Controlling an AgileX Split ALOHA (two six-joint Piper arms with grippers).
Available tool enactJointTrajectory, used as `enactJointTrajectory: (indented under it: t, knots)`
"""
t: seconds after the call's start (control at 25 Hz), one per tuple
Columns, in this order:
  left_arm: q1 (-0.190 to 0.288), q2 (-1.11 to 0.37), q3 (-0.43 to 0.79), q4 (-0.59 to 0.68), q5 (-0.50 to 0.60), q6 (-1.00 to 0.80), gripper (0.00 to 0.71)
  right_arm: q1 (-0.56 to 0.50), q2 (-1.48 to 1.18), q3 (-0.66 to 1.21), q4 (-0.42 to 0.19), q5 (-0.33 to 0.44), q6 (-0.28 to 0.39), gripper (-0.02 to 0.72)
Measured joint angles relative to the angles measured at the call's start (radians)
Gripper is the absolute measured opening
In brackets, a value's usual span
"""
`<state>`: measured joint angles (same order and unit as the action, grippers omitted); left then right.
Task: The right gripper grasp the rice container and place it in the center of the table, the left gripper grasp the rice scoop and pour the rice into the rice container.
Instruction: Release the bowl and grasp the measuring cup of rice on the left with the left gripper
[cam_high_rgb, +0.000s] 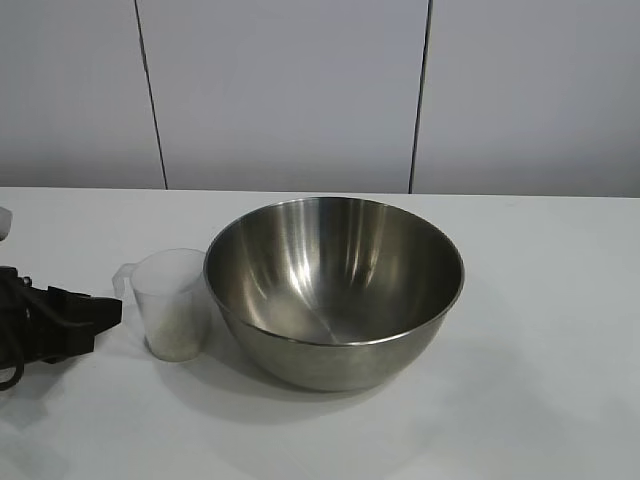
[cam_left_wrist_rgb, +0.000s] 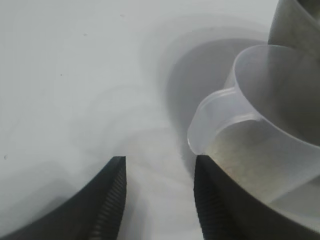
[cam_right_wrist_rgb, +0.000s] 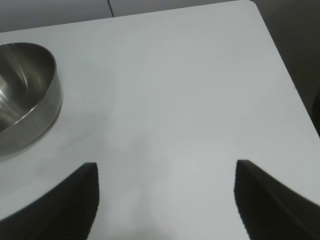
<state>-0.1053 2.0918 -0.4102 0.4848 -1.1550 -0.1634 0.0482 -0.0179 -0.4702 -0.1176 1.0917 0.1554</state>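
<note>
The robot's left gripper should next pour the rice into the rice container, so it should grab the rice scoop by its small handle.
The rice container, a big shiny steel bowl, stands near the table's middle. The rice scoop, a clear plastic cup, stands touching its left side with its small handle toward the left arm. White rice lies in the cup's bottom. My left gripper is low at the left edge, just left of the cup, open and empty. In the left wrist view the left gripper has one finger right beside the cup's handle. My right gripper is open over bare table, apart from the bowl.
The white table runs to a grey panelled wall behind. The right wrist view shows the table's far corner and edge, with dark floor beyond.
</note>
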Motion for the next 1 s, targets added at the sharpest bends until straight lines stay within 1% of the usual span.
enactJointTrajectory:
  t: [0.24, 0.48, 0.72, 0.76, 0.84, 0.92, 1.0]
  knots:
    - [0.0, 0.0, -0.003, 0.017, 0.001, -0.008, 0.321, 0.0, 0.0, 0.0, 0.0, 0.0, 0.0, 0.516]
    - [0.0, 0.0, -0.057, 0.045, 0.002, -0.01, 0.321, 0.0, 0.0, 0.0, 0.0, 0.0, 0.0, 0.516]
    - [0.0, 0.0, -0.08, 0.045, 0.003, -0.012, 0.314, 0.0, 0.0, 0.0, 0.0, 0.0, 0.0, 0.516]
    - [0.0, 0.0, -0.081, 0.045, 0.003, -0.012, 0.295, 0.0, 0.0, 0.0, 0.0, 0.0, 0.0, 0.516]
    - [0.0, 0.0, -0.081, 0.045, 0.003, -0.01, 0.216, 0.0, 0.0, 0.0, 0.0, 0.0, 0.0, 0.516]
    - [0.0, 0.0, -0.081, 0.045, 0.003, -0.001, 0.094, 0.0, 0.0, 0.0, 0.0, 0.0, 0.0, 0.516]
    - [0.0, 0.0, -0.081, 0.045, 0.004, 0.012, 0.041, 0.0, 0.0, 0.0, 0.0, 0.0, 0.0, 0.516]
